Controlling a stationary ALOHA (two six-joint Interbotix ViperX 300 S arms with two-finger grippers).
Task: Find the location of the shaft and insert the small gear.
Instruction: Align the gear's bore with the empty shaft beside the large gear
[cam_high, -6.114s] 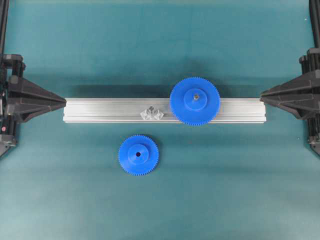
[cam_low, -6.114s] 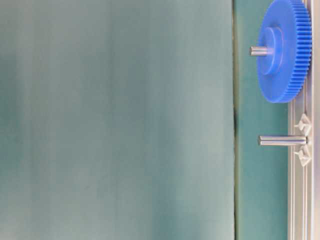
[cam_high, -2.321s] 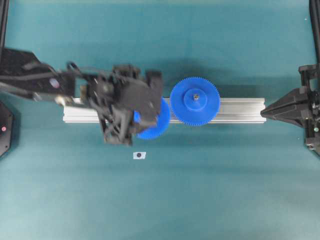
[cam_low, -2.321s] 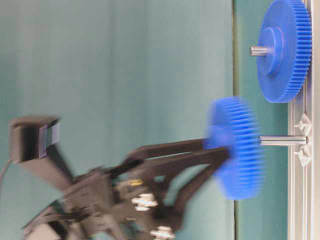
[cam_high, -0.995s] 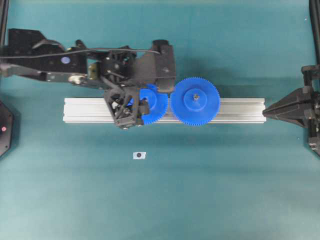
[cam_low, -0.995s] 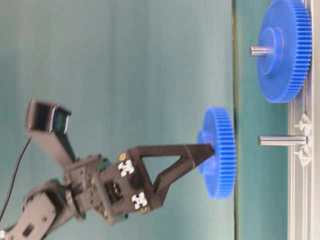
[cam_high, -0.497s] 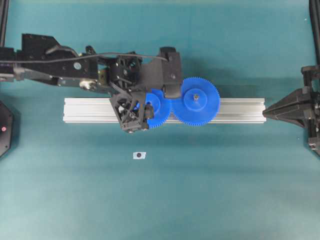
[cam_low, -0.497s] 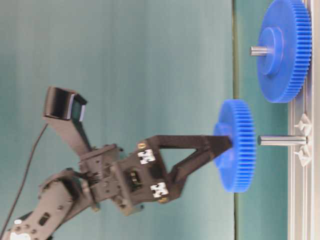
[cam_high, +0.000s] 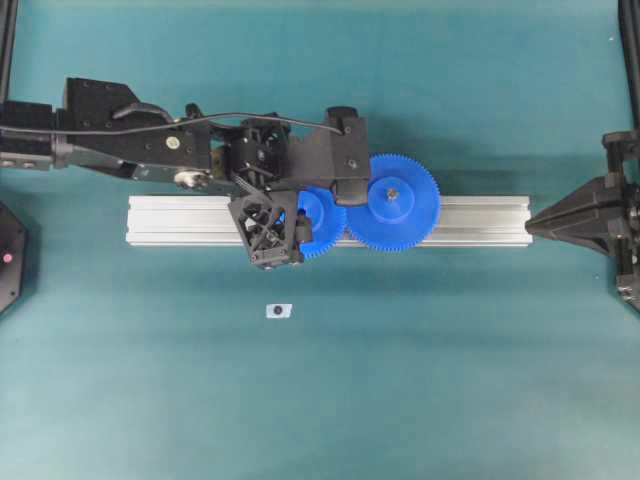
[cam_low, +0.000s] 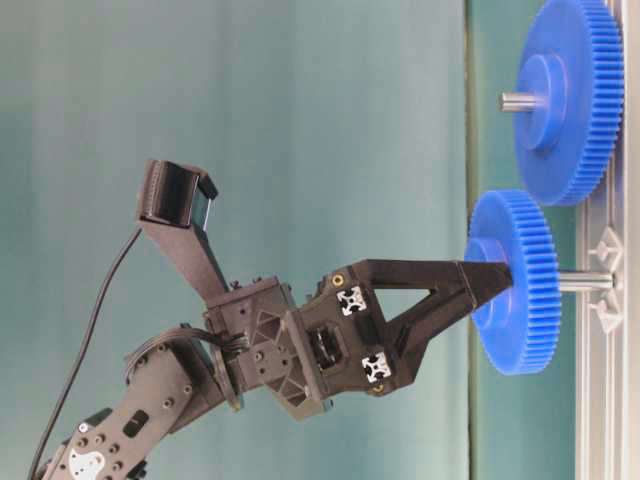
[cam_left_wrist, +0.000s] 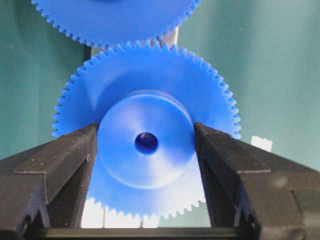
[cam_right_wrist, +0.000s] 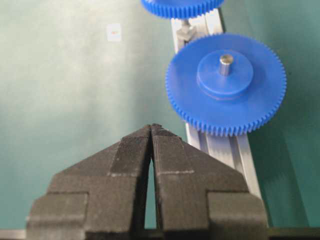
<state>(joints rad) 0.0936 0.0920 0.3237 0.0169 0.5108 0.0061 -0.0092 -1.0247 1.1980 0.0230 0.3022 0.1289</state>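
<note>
The small gear's dark hole sits over the shaft (cam_left_wrist: 146, 143) and the gear would stay there, so my left gripper lets go next.
My left gripper (cam_high: 305, 218) is shut on the raised hub of the small gear (cam_high: 320, 225), a blue toothed wheel. In the left wrist view my fingers (cam_left_wrist: 75, 155) clamp the hub of the small gear (cam_left_wrist: 145, 145) from both sides. In the table-level view the small gear (cam_low: 515, 285) sits on the shaft (cam_low: 588, 282). Only a short length of pin shows between gear and rail. My left gripper (cam_low: 488, 275) holds it a little off the rail. My right gripper (cam_right_wrist: 151, 127) is shut and empty, and rests at the rail's right end (cam_high: 530, 215).
The larger blue gear (cam_high: 392, 202) stands on its own pin on the aluminium rail (cam_high: 180, 220), its teeth next to the small gear's. It also shows in the right wrist view (cam_right_wrist: 226, 82). A small white tag (cam_high: 279, 311) lies on the green mat in front of the rail.
My left gripper has carried the small gear toward the rail. It was in front of the shaft's tip and is now slid over the shaft, close to the larger gear. The right arm is still.
</note>
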